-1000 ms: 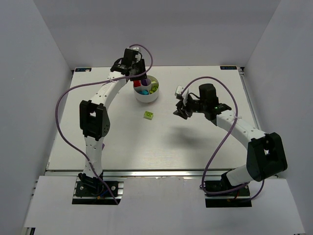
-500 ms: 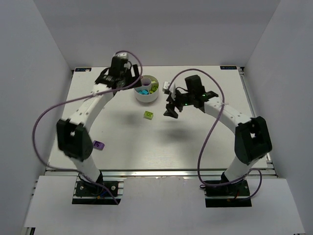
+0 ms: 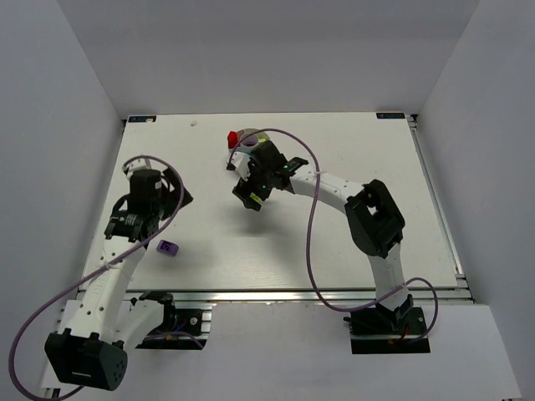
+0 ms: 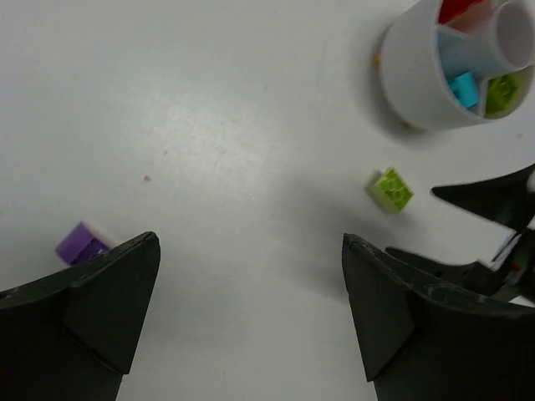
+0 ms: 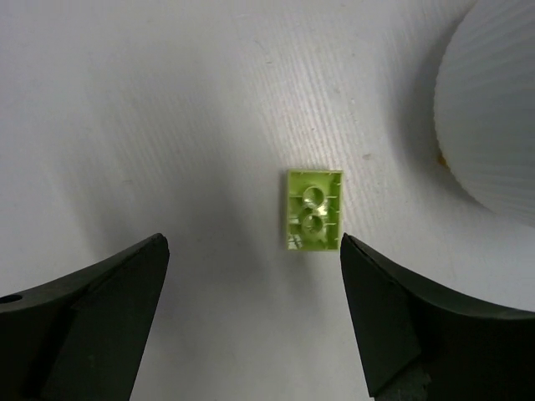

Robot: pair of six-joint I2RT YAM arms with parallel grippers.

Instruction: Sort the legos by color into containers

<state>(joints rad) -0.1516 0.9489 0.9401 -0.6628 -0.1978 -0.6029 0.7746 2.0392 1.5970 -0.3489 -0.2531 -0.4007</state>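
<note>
My fingers end short of the lime green lego [image 3: 256, 198] [image 5: 313, 210], above the tabletop, so my right gripper lowers next and only then closes on it.
A lime green lego [image 5: 313, 210] lies upside down on the table, just ahead of my open right gripper [image 5: 255, 246] and a little right of its midline. In the top view that gripper [image 3: 251, 199] hangs over the brick and leaves it partly visible between its fingers. The white dish [image 4: 410, 79] holds red, cyan [image 4: 462, 88] and lime legos in separate containers. A purple lego [image 4: 81, 244] lies by the left finger of my open, empty left gripper [image 4: 249, 251]. In the top view the purple lego [image 3: 168, 247] sits below the left gripper [image 3: 170, 200].
The dish's ribbed wall [image 5: 493, 125] stands close on the right of the lime lego. My right arm [image 3: 326, 185] lies across the dish in the top view, where a red lego [image 3: 233, 137] shows. The right gripper's fingers [image 4: 493, 200] reach into the left wrist view.
My left arm swung away from the dish to the left front and its gripper opened. My right arm moved left over the lime lego and opened. The purple lego came into view.
</note>
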